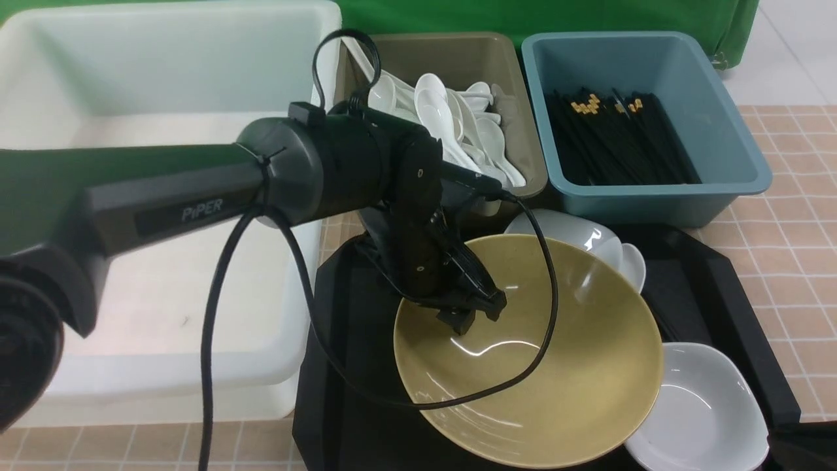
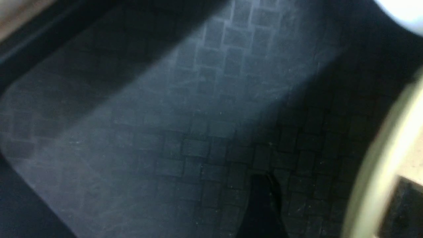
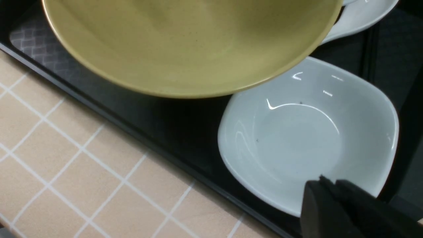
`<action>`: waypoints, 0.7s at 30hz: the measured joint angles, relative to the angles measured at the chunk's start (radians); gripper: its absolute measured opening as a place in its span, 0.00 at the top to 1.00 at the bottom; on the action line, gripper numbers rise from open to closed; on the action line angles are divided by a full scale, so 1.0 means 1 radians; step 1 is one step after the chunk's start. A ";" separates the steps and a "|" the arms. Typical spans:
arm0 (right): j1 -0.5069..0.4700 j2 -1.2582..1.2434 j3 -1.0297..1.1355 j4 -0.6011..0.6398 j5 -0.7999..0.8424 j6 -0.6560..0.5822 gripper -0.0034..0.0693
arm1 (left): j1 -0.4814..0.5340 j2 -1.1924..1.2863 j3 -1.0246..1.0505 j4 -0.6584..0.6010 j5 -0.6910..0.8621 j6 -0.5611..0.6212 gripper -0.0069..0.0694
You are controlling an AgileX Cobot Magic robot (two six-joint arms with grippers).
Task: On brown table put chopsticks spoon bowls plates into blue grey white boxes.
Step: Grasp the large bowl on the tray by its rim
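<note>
The left gripper grabs the mustard-yellow bowl by its rim [image 1: 397, 323] next, to put the bowl into the big white tub.
The mustard-yellow bowl [image 1: 556, 366] sits on the black tray [image 1: 346, 366], overlapping two white plates, one behind it [image 1: 575, 230] and one at its near right [image 1: 703, 405]. My left gripper [image 1: 471, 314] is open and straddles the bowl's far-left rim [image 2: 373, 185]. One finger [image 2: 261, 205] is outside over the tray and the other [image 2: 404, 205] is inside the bowl. My right gripper [image 3: 325, 185] is shut and empty, just above the near plate [image 3: 307, 132]. A white spoon [image 1: 632, 265] lies beside the far plate.
The big white tub [image 1: 163, 72] stands at the left. The grey-brown bin [image 1: 458, 55] holds several white spoons [image 1: 451, 124]. The teal blue bin [image 1: 654, 65] holds black chopsticks [image 1: 614, 144]. The tiled brown table [image 1: 785, 248] shows at the right. The left arm's cable hangs over the bowl.
</note>
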State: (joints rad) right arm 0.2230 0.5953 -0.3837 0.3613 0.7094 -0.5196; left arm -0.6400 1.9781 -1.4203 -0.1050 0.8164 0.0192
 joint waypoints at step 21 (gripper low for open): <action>0.000 0.000 0.000 0.000 -0.011 0.000 0.82 | -0.005 -0.164 0.003 -0.031 0.005 0.000 0.90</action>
State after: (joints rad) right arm 0.2230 0.5953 -0.3837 0.3613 0.6982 -0.5196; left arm -0.6452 1.8146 -1.4173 -0.1362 0.8215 0.0192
